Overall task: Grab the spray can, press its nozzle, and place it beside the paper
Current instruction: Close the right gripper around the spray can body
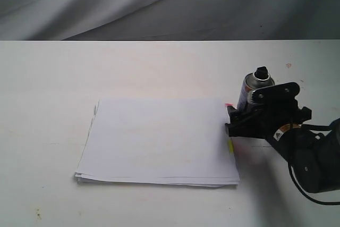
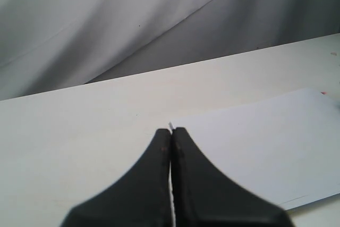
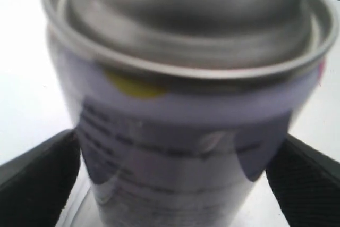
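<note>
My right gripper is going to grip the spray can by its cylindrical body [image 1: 245, 98] next, to lift it. That leaves the nozzle [image 1: 261, 72] free to press.
The silver spray can [image 1: 254, 90] stands upright just off the right edge of the paper [image 1: 159, 139], its black nozzle [image 1: 261, 72] on top. My right gripper [image 1: 241, 118] is at the can's lower body and hides its base. In the right wrist view the can [image 3: 180, 131] fills the frame, and a black finger [image 3: 42, 179] is on each side; the nozzle is out of that view. My left gripper [image 2: 171, 131] is shut and empty above the table, well away from the paper [image 2: 265, 142], and is not in the exterior view.
Pink [image 1: 228, 104] and yellow [image 1: 231, 145] sticky tabs stick out of the paper's right edge, next to the right gripper. The white table [image 1: 53, 78] ends at a grey draped cloth [image 1: 159, 3] at the back.
</note>
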